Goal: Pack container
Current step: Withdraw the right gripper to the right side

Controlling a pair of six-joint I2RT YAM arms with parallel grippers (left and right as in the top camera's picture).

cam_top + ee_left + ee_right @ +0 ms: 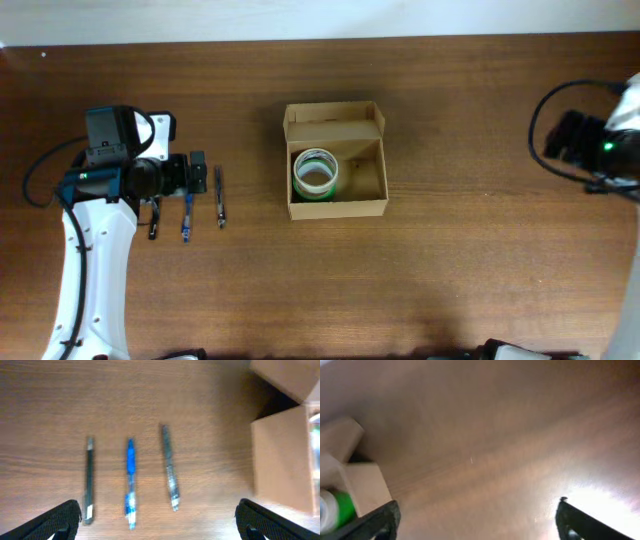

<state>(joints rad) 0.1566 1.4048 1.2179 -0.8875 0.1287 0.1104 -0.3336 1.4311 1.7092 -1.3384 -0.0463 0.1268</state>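
Observation:
My left gripper picks up the dark pen across its body next, leaving its ends free, to lay it flat inside the container (365,172).
The tan cardboard container (365,172) stands open at the table's middle, its flap lid folded back. A white tape roll (316,174) lies on a green one in its left half. Three pens lie side by side left of it: a dark one (154,217), a blue one (186,217) and a grey one (220,207). My left gripper (196,173) is open above the pens; in the left wrist view (159,522) the dark pen (89,479), blue pen (130,480) and grey pen (169,466) lie between its fingers, the container (280,460) to the right. My right gripper (476,520) is open and empty far right of the container (362,487).
The brown wooden table (470,250) spreads all round the box. The table's far edge meets a pale wall at the top of the overhead view. The right arm's body (600,145) hangs at the right edge, with black cables.

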